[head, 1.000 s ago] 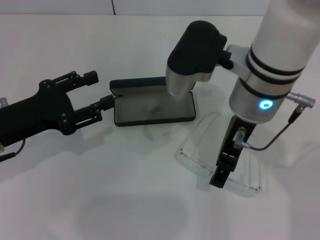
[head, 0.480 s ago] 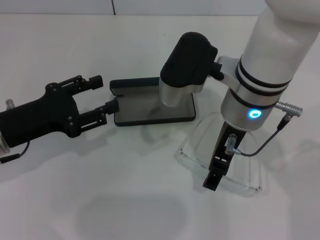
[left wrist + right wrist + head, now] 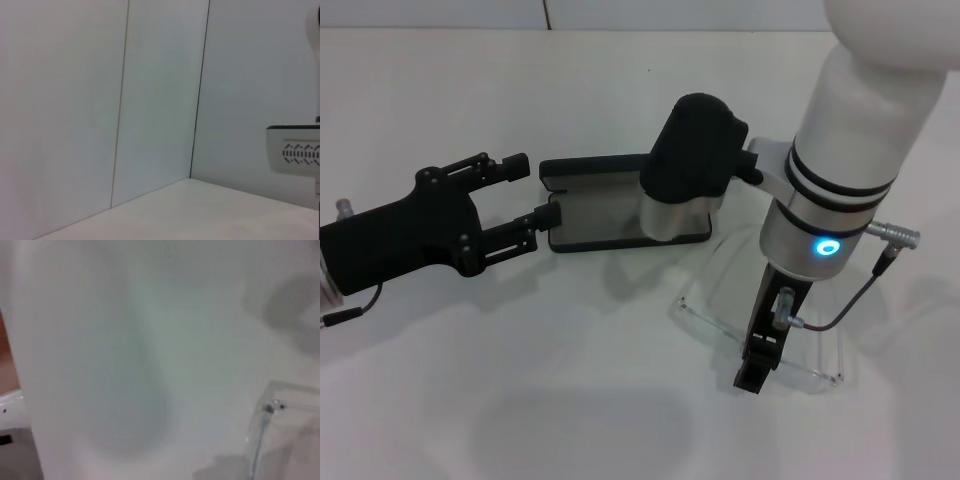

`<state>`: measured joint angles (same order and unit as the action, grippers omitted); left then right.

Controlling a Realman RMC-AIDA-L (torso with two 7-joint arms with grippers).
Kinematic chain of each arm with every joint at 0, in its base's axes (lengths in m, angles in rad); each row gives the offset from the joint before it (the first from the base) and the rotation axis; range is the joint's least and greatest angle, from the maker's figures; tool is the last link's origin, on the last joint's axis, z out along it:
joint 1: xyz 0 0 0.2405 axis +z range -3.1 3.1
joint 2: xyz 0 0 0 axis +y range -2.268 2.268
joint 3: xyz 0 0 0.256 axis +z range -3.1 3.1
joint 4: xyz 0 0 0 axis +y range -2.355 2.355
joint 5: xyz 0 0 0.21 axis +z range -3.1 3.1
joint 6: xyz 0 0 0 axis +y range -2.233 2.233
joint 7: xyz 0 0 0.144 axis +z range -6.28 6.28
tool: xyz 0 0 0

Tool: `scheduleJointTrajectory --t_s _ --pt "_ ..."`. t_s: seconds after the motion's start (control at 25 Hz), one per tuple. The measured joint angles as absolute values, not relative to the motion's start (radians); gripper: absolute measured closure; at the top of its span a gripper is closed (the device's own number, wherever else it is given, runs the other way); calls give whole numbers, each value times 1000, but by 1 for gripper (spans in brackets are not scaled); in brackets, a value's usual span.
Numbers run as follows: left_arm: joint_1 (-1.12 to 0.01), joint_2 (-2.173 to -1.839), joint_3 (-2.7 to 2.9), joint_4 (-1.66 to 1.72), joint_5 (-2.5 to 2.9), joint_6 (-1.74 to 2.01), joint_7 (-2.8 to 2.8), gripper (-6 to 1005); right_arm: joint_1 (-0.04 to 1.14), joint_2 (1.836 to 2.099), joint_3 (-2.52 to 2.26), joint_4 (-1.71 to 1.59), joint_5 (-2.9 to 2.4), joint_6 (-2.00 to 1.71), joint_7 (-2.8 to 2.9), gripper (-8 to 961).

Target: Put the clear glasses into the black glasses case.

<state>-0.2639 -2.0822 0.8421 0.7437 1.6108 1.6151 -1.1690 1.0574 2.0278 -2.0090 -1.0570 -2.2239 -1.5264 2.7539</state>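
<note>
My right gripper closes on the clear glasses next, since my fingers reach down across the glasses' front edge (image 3: 804, 368).
The black glasses case (image 3: 595, 215) lies open in the middle of the table, grey lining up, its lid toward the back. My right arm's black-capped joint hangs over its right part. My left gripper (image 3: 525, 190) is open at the case's left end, its lower finger well above the rim. The clear glasses (image 3: 722, 280) rest on the table to the right of the case. My right gripper (image 3: 756, 368) points down onto them near their front edge. A clear corner of the glasses (image 3: 270, 440) shows in the right wrist view.
The white table (image 3: 520, 400) runs wide to the front and left. The left wrist view holds only wall panels (image 3: 150, 100), the table top and a white block (image 3: 295, 155) at the side.
My left gripper has moved right, up to the case's left end. My right arm has sunk lower over the case and its gripper has shifted slightly over the glasses, which have stayed put.
</note>
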Motion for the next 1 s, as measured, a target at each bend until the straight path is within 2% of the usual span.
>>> scheduleJointTrajectory --t_s 0.12,0.24,0.44,0.68,1.0 --pt "-264 -2082 842 744 1611 1615 -1168 301 1058 2028 -2010 -1057 -2220 -1524 2752 156" --pt "-264 -2083 842 744 1611 1615 -1168 301 1060 2028 -2009 -1054 -2220 -1522 2752 346" --pt "-261 -2083 843 744 1612 1615 -1167 301 1058 2028 -2017 -1055 -2221 -1519 2756 581" --pt "-251 -2083 842 744 1612 1615 -1167 301 1057 2028 -2014 -1080 -2232 -1521 2763 793" --pt "-250 -2083 833 746 1604 1626 -1169 302 1033 2028 -1974 -1142 -2246 -1574 2765 818"
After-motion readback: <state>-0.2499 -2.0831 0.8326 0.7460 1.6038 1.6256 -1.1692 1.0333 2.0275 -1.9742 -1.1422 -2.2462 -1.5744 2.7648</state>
